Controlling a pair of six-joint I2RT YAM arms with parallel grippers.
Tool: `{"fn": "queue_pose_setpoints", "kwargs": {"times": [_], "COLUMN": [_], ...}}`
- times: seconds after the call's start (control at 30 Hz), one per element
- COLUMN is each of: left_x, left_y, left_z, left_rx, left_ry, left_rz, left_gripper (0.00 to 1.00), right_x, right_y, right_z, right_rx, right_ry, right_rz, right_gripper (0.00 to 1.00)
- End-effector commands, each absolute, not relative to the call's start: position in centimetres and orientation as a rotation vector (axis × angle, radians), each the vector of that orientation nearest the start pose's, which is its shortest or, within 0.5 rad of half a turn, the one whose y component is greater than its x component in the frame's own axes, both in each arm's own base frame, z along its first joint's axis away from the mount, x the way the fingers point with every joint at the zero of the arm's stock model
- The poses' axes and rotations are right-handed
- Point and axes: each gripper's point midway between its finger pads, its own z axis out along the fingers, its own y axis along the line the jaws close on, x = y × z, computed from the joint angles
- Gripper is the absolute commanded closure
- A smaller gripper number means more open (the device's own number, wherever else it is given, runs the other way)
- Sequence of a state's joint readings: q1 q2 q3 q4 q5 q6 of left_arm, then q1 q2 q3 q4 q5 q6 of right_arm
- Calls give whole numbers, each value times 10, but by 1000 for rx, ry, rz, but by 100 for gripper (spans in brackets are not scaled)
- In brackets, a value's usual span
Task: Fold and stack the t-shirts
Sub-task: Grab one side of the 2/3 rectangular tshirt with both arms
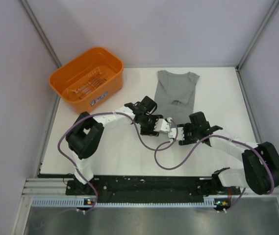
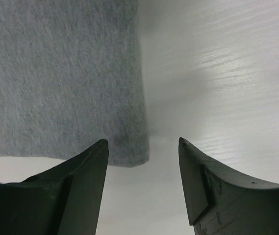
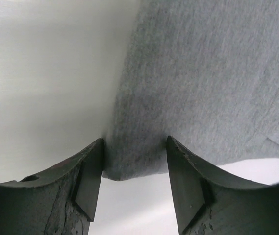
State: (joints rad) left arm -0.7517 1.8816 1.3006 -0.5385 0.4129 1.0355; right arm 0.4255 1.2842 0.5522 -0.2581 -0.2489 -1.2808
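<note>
My left gripper grabs the heather-grey t-shirt's near hem corner next, opposite my right gripper's corner, to fold the hem toward the neck.
The heather-grey t-shirt [image 1: 176, 90] lies flat at the back middle of the white table with its neck end far from me. Both grippers are at its near hem. My left gripper [image 1: 161, 126] is open; in the left wrist view [image 2: 143, 142] a hem corner of the t-shirt [image 2: 56, 73] lies just beyond the fingertips, nearer the left finger. My right gripper [image 1: 176, 131] is open; in the right wrist view [image 3: 135, 138] a hem corner of the t-shirt [image 3: 208, 83] sits between the fingertips, not pinched.
An orange plastic basket [image 1: 111, 88] stands at the back left of the table [image 1: 105, 147]. Purple cables loop from both arms over the near table. Pale walls close in the left, right and back sides.
</note>
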Motion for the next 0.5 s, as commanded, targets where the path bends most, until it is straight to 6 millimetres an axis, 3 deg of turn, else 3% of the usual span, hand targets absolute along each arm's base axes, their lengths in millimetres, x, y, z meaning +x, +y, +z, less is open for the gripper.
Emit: {"fn": "queue_pose_setpoints", "kwargs": {"times": [0.0,0.07,0.13,0.17,0.27,0.47], "left_x": [307,304,303,302,297,280], "left_y": [-321,-319,-319,-319,-321,-314], "left_z": [38,32,28,26,30,51], "left_rx": [-2928,-2910,-2888,-2870,-2813,-2741], "left_ry": [-2139,-2128,-2138,-2147,-2186,-2232], "left_rz": [465,465,455,464,510,584], "left_gripper": [38,42,53,61,98,100], "right_x": [275,275,274,274,273,260], "right_y": [124,125,126,128,130,141], "right_z": [22,20,19,21,24,51], "right_rx": [-1965,-1964,-1962,-1958,-1958,-1990], "right_ry": [1614,1620,1621,1618,1605,1527], "right_rz": [-68,-58,-44,-39,-42,-71], "right_gripper": [48,58,76,83,98,100]}}
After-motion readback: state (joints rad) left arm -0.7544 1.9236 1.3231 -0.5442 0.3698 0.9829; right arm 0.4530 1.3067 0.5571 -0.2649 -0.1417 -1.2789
